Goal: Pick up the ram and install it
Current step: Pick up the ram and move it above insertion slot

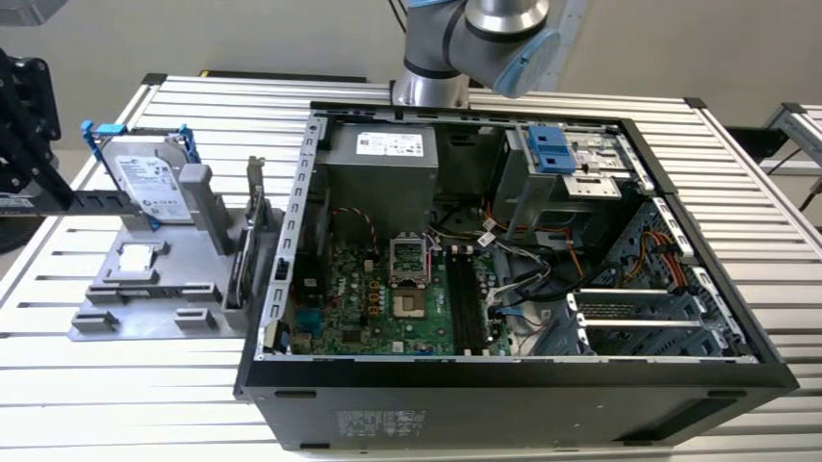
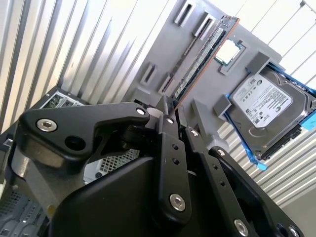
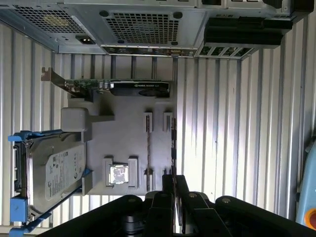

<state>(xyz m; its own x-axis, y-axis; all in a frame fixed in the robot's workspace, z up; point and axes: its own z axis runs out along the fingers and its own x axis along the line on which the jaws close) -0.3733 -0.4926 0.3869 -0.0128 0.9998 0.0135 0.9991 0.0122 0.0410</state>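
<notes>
I already hold the ram by its top edge (image 3: 173, 153), so that the ram's contacts stay free to go into the memory slot.
The ram (image 2: 200, 57) is a long thin dark stick with a row of black chips. It hangs on edge from my gripper above one side of the grey holder (image 2: 163, 54). In the first wrist view the ram (image 3: 174, 143) is a thin line at the holder's edge (image 3: 128, 138). My gripper (image 2: 180, 106) hangs well above the holder, with the ram's middle between its fingertips. The black fingers (image 2: 170, 143) are closed on the ram, with its top edge between them. In the first wrist view my gripper (image 3: 174, 178) is in line with the stick.
The holder (image 1: 154, 289) sits on the slatted table at the exterior view's left, beside the open computer case (image 1: 514, 289). It also carries a silver hard drive in a blue bracket (image 2: 266, 108), a processor chip (image 2: 228, 52) and an upright expansion card (image 3: 123, 88). Black memory slots (image 1: 465, 298) run along the motherboard.
</notes>
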